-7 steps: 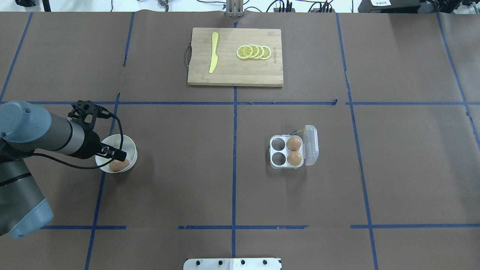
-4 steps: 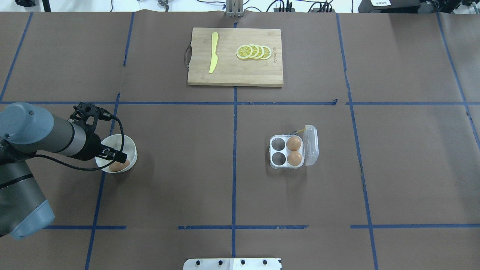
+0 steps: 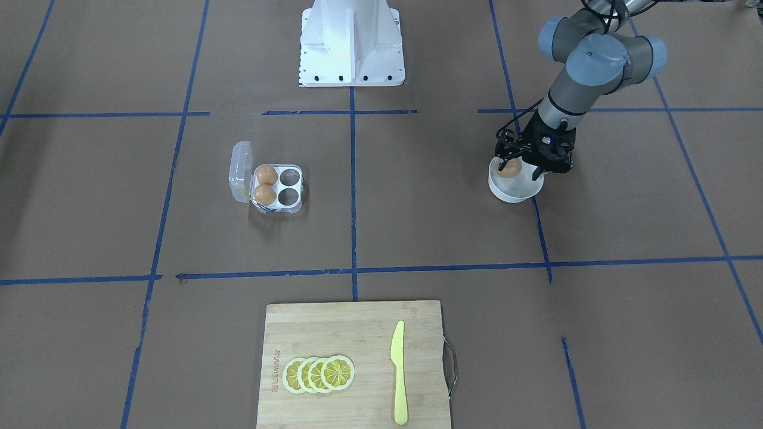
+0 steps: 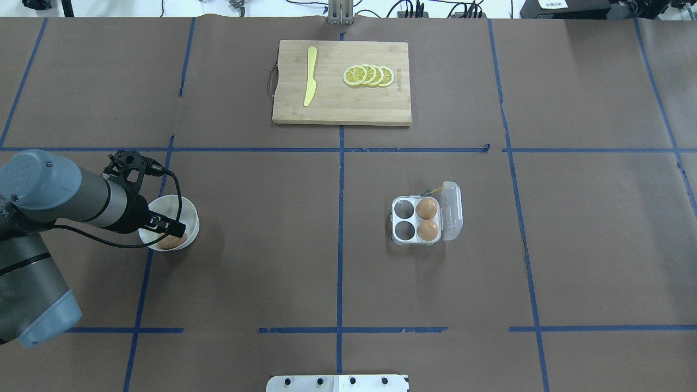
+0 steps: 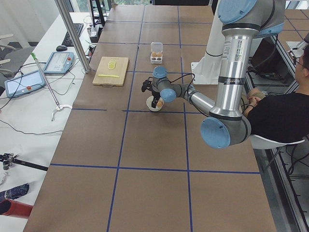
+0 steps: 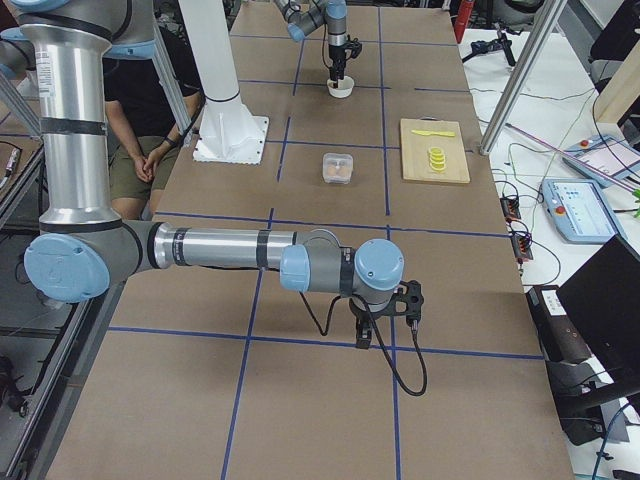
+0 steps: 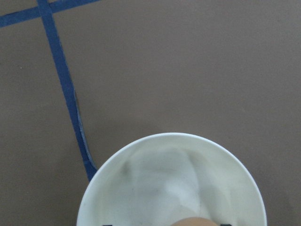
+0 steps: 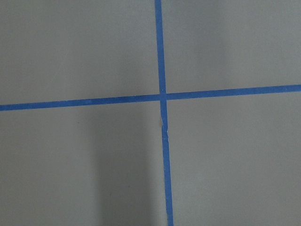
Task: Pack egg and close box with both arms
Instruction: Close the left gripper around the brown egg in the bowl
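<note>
I will next grab the egg around its rounded middle (image 3: 509, 168) with my left gripper, so that I can pack it into the box (image 3: 277, 187).
A light-brown egg (image 4: 174, 242) lies in a round white bowl (image 4: 186, 210) at the table's left; it also shows in the front view (image 3: 508, 170) and at the bottom edge of the left wrist view (image 7: 197, 221). My left gripper (image 4: 169, 231) reaches down into the bowl, open, with a finger on each side of the egg. The clear box (image 4: 404, 209) stands right of centre, its lid (image 4: 452, 210) open. Two brown eggs (image 4: 427, 208) fill its right cups; the two left cups are empty. My right gripper (image 6: 385, 332) hangs over bare table; I cannot tell if it is open or shut.
A wooden cutting board (image 4: 337, 106) at the far middle carries a yellow knife (image 4: 310, 81) and lemon slices (image 4: 369, 75). The white pedestal (image 3: 350, 42) stands at the robot's side. Blue tape lines cross the brown table cover.
My left gripper has sunk a little deeper into the bowl around the egg. The box and its eggs have not moved.
</note>
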